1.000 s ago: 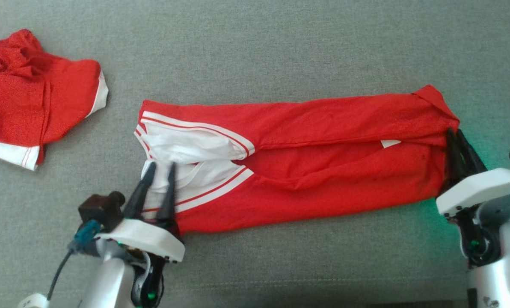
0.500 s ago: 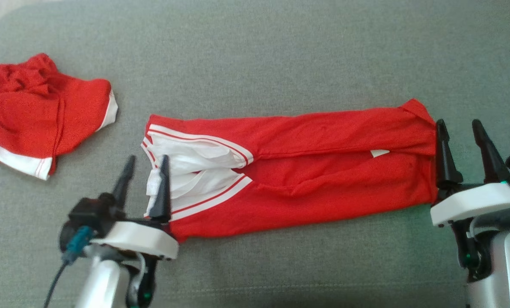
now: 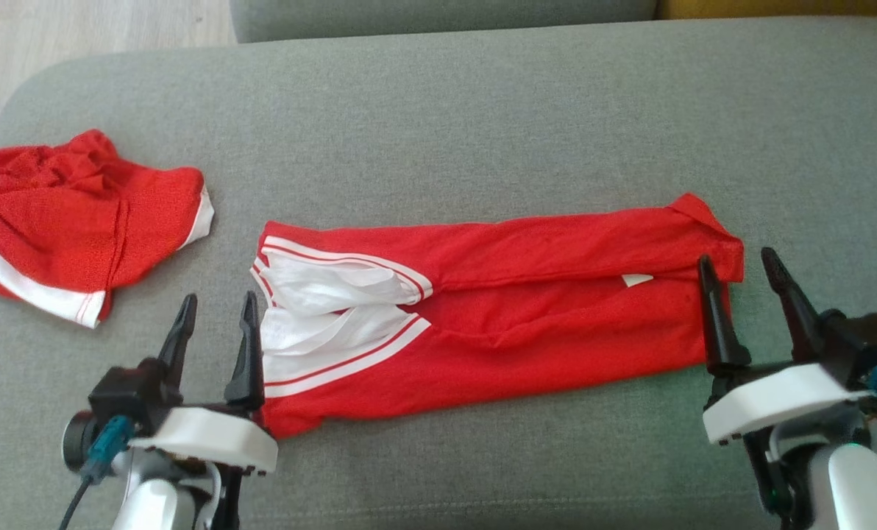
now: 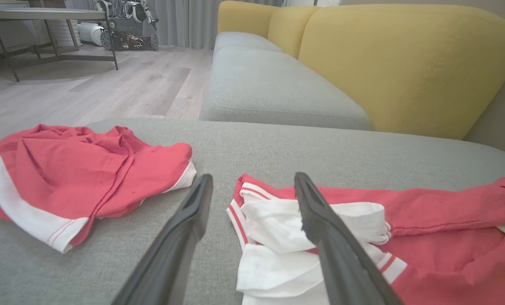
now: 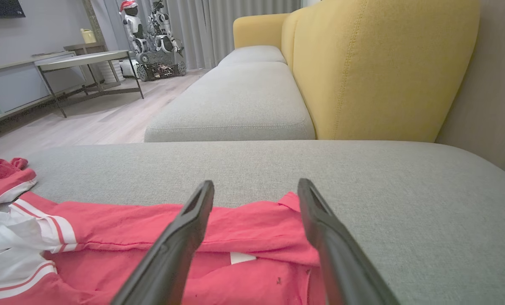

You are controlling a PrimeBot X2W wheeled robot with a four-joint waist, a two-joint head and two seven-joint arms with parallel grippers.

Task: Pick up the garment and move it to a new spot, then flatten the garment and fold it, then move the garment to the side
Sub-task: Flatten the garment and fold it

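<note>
The red jersey has a plain red end. Next, my right gripper will grab the jersey by its plain red end (image 3: 716, 247) to fold the long strip (image 3: 533, 309) over.
The garment (image 3: 541, 309) is a red jersey with white trim, folded into a long strip across the grey sofa cushion (image 3: 483, 110). Its white-lined end points left. My left gripper (image 3: 218, 297) stands open just off that left end, one finger over the white edge, holding nothing. At the strip's right end my right gripper (image 3: 736, 256) is open too, its left finger above the red cloth. The left wrist view has the left gripper (image 4: 253, 176) open over the garment (image 4: 426, 250). In the right wrist view the right gripper (image 5: 256, 181) is open above the garment (image 5: 244, 224).
A second red garment (image 3: 63, 221) with white bands lies crumpled at the cushion's left end. Wood floor (image 3: 78, 29) shows beyond that corner. A yellow backrest (image 4: 405, 63) and another grey seat cushion (image 4: 269, 89) lie further along the sofa. A metal-legged table stands across the room.
Both grippers have opened and let go of the garment's ends, then lifted up off the cloth. The garment stays flat. The camera has tilted, shifting the whole picture downward.
</note>
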